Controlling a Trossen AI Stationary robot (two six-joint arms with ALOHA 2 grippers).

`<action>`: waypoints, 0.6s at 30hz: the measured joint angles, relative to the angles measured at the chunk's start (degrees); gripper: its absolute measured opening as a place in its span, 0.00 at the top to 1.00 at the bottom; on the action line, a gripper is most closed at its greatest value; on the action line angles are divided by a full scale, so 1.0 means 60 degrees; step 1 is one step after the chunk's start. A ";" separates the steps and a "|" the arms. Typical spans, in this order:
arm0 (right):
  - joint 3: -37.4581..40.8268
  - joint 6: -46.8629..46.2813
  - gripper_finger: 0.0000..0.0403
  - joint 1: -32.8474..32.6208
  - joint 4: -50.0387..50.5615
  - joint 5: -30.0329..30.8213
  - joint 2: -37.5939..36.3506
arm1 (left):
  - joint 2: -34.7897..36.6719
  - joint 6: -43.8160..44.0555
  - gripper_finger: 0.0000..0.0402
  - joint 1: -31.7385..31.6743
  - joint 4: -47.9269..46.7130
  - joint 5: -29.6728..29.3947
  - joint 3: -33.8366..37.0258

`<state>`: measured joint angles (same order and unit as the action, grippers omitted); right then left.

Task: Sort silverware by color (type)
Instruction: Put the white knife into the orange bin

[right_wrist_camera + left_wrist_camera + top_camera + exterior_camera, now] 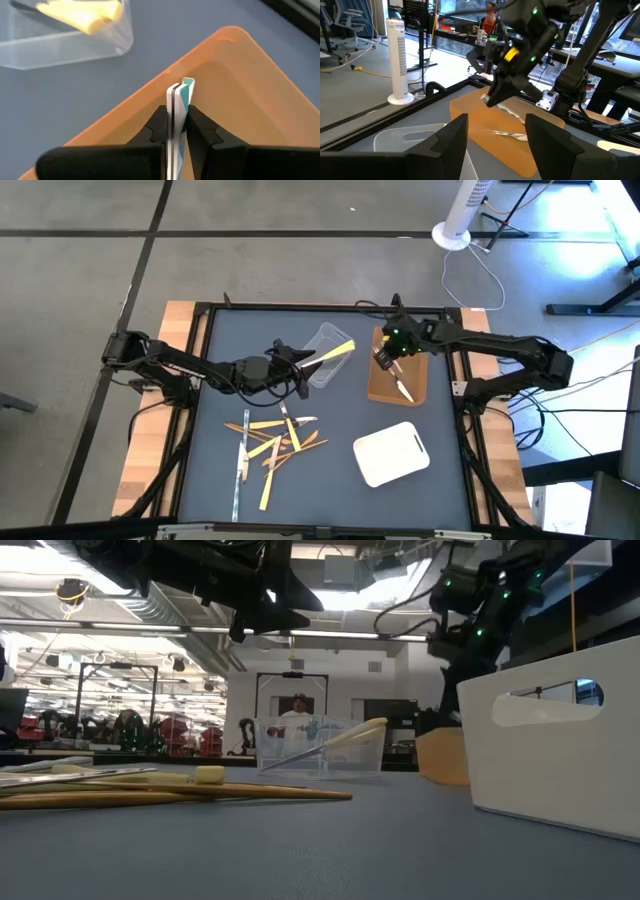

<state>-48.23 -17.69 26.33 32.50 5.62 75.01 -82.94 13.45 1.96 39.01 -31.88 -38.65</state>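
The silver utensil's lower end slopes above the orange-brown tray's bottom, so my right gripper keeps holding the utensil for now until it is lower.
My right gripper [385,360] hangs over the orange-brown tray [375,385], shut on a thin silver utensil [512,111]. Another silver utensil [510,133] lies on the tray's floor. My left gripper [497,145] stands open and level beside the clear tub [322,340], with nothing between its fingers. Pale yellow utensils [337,354] lean out over the tub's rim. Loose silverware [270,442], pale yellow, silver and orange-brown, lies in a heap on the mat near the front. My right gripper pinches the silver utensil between its two fingers, and a short end [181,92] sticks out past the fingertips. The fingers slant down over the tray. The utensil's long part [517,115] slopes down toward the tray floor; whether it touches, I cannot tell.
A white tray [392,453] lies at the front right of the mat. The black frame [300,307] borders the table. Bare mat [340,500] shows along the near edge. A white fan stand [452,232] is on the floor beyond the table.
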 joint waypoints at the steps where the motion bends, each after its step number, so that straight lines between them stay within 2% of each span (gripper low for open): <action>1: 0.0000 0.0004 0.92 -0.0003 -0.0041 0.0042 0.0135 | 0.0000 0.0000 0.52 0.0000 -0.0001 0.0000 0.0000; 18: 0.0004 0.0007 0.92 -0.0004 -0.0910 0.0058 0.1843 | 0.0000 0.0004 0.52 0.0000 -0.0001 0.0000 0.0000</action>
<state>-48.21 -17.65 26.30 27.04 5.97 86.06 -82.94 13.47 1.96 39.00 -31.88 -38.65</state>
